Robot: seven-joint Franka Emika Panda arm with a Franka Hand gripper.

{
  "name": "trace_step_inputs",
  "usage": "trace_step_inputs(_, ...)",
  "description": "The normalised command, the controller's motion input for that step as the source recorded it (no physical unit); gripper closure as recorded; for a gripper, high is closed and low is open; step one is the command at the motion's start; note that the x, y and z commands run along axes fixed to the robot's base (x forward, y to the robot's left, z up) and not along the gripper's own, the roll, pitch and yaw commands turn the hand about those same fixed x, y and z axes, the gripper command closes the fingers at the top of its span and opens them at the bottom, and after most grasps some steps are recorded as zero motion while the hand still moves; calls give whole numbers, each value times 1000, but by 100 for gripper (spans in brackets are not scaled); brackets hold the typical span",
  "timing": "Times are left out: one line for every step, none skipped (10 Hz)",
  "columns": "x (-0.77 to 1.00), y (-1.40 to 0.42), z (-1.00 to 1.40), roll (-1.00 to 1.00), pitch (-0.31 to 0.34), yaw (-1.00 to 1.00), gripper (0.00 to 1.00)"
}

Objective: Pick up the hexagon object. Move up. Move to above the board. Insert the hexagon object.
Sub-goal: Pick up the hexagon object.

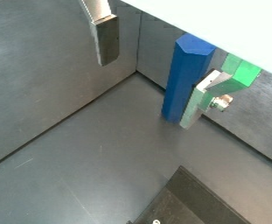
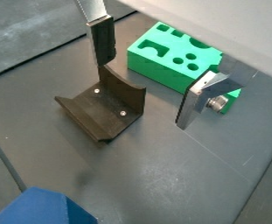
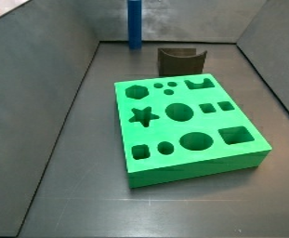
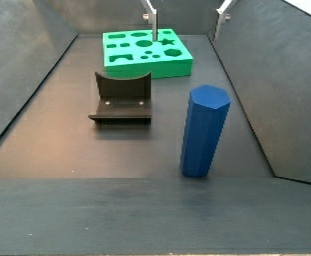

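The hexagon object needs to fit into the board's hexagonal hole, so my gripper should next grab it by its hexagonal top end (image 1: 193, 52).
The hexagon object (image 4: 205, 130) is a tall blue prism standing upright on the grey floor, well apart from the board and close to a side wall. The green board (image 3: 190, 169) lies flat with its cutouts facing up; all of them look empty. My gripper (image 4: 187, 14) hangs open high over the area by the fixture (image 4: 151, 68) and the hexagon object. Nothing is between its fingers (image 2: 103, 44).
The dark fixture (image 4: 122, 97) stands on the floor between the board and the hexagon object. Grey walls enclose the floor on all sides.
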Motion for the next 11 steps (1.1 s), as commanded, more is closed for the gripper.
trace_step_inputs(0,-40,-23,39,0,0,0)
trace_step_inputs(0,554,0,-63,-26,300,0)
trace_step_inputs(-91,697,0,-136,-46,311,0)
trace_step_inputs(-94,774,0,-210,-96,254,0)
trace_step_inputs(0,746,0,-259,-124,214,0)
trace_step_inputs(-29,723,0,-297,-163,214,0)
trace_step_inputs(-23,720,0,-300,-173,209,0)
trace_step_inputs(-6,737,0,-303,-171,157,0)
trace_step_inputs(0,700,0,-297,-164,109,0)
trace_step_inputs(0,646,0,-281,-191,51,0)
trace_step_inputs(166,549,-117,-213,-161,0,0)
